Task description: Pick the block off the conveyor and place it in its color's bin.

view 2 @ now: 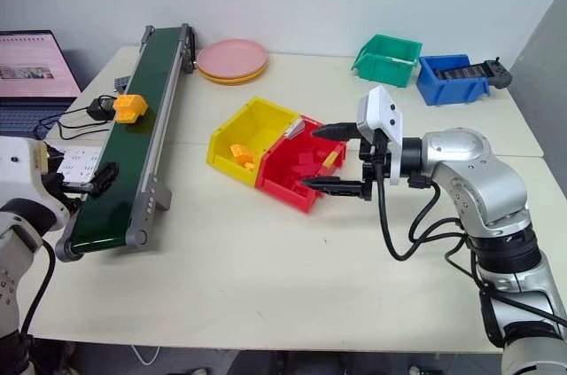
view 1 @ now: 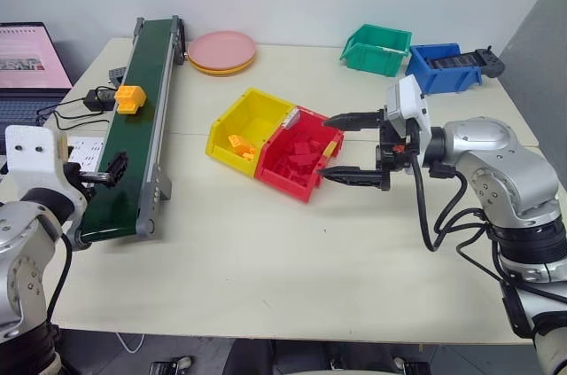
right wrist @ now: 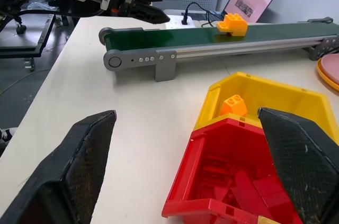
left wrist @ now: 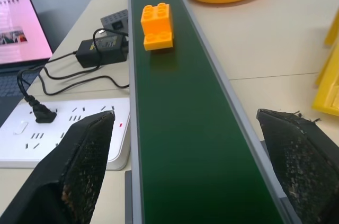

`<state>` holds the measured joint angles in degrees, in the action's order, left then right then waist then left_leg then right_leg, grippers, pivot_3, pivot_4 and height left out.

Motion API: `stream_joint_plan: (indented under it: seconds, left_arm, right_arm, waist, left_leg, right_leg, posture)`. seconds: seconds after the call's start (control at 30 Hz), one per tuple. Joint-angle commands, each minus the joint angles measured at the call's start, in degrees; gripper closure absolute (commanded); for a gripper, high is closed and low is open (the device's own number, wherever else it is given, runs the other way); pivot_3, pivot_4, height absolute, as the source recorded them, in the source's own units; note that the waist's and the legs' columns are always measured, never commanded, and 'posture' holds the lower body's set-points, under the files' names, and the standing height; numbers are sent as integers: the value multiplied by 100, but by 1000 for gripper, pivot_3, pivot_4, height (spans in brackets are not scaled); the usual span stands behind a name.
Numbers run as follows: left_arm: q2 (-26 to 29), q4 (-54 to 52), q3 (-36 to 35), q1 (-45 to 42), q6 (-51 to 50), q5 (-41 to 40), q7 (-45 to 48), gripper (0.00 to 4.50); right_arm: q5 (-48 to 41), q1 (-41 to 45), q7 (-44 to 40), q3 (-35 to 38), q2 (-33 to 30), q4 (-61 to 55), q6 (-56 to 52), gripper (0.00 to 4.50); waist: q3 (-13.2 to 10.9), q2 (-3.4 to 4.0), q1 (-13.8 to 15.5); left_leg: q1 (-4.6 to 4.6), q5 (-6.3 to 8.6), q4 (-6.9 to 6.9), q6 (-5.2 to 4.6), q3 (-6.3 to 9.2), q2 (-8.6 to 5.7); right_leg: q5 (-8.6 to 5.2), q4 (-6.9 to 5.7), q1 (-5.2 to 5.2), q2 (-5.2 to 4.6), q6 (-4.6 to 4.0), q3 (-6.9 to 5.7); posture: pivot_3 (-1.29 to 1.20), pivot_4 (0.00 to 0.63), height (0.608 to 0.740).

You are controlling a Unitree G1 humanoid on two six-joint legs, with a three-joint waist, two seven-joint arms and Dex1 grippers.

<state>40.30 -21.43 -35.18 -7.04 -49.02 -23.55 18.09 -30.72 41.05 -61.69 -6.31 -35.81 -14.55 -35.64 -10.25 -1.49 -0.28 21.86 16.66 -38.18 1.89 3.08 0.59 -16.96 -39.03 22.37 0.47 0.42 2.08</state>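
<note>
Bare green belt still shows between my fingers and the yellow-orange block [view 1: 129,97], so my left gripper should lower a little, let the belt bring the block to it and only then close on it.
The yellow-orange block [view 1: 129,97] sits on the dark green conveyor [view 1: 142,136], about halfway along the belt. My left gripper [view 1: 97,175] is at the belt's near end, pointing along it with the block well ahead. It is open and empty, its fingers [left wrist: 79,166] standing above the left side of the belt. The yellow bin [view 1: 257,107] stands mid-table, joined to a red one. My right gripper [view 1: 328,148] hovers open and empty at the red bin's right side, pointing left toward both bins.
The red bin [view 1: 301,171] holds several red bricks, and a small orange piece [view 1: 239,143] lies in the yellow bin. Pink plates [view 1: 221,51], a green bin [view 1: 376,47] and a blue bin [view 1: 443,66] stand at the back. A laptop [view 1: 27,65], power strip [left wrist: 32,134] and adapter [left wrist: 98,52] lie left of the conveyor.
</note>
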Motion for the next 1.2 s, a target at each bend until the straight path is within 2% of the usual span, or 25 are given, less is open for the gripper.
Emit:
stream_joint_plan:
  seconds: [0.03, 0.63, 0.67, 0.8, 0.9, 1.07, 1.2]
  left_arm:
    - [186, 213, -105, -183, -180, 8, -59, 8]
    - [237, 1123, 548, -676, -102, 317, -108, 8]
    - [229, 1148, 558, -682, -91, 338, -120, 377]
    - [223, 1229, 639, -673, -12, 425, -155, 1074]
    - [175, 1180, 705, -637, -4, 460, -149, 1785]
    - [25, 527, 616, -337, -208, 433, -261, 2809]
    - [-111, 4, 449, -142, -385, 431, -440, 2949]
  right_arm:
    - [-98, -10, -84, 62, -82, -258, 19, 0]
    - [-118, -190, -21, 57, -99, -577, -100, 0]
    - [-119, -198, -18, 59, -100, -590, -107, 0]
    - [-142, -208, -18, 76, -112, -627, -146, 0]
    - [-153, -185, -26, 78, -120, -634, -163, 0]
    - [-164, -149, -48, 104, -134, -618, -169, 0]
    - [-172, -128, -70, 111, -124, -583, -144, 0]
  waist:
    - [0, 0, 0]
    - [0, -1, 0]
    - [0, -1, 0]
    - [0, -1, 0]
    - [0, -1, 0]
    - [0, -1, 0]
    - [0, -1, 2]
  left_leg:
    - [0, 0, 0, 0, 0, 0]
    - [2, 0, 3, 1, 0, -2]
    - [2, 0, 3, 1, -1, -3]
    - [2, 0, 3, 1, -1, -2]
    - [2, 0, 3, 1, -1, -3]
    - [2, 0, 3, 1, -1, -3]
    - [3, 0, 5, 1, -1, -3]
  right_leg:
    - [0, 0, 0, 0, 0, -1]
    - [0, -1, 5, -5, 0, -2]
    - [0, -1, 5, -5, 0, -1]
    - [0, -1, 5, -5, 0, -2]
    - [0, -1, 5, -6, 0, -1]
    - [0, 0, 5, -6, 0, -1]
    - [0, 1, 5, -7, 0, -1]
  posture:
    - [0, 150, 740]
    - [0, 150, 740]
    - [0, 150, 740]
    - [0, 150, 740]
    - [0, 150, 740]
    - [0, 150, 740]
    - [0, 150, 740]
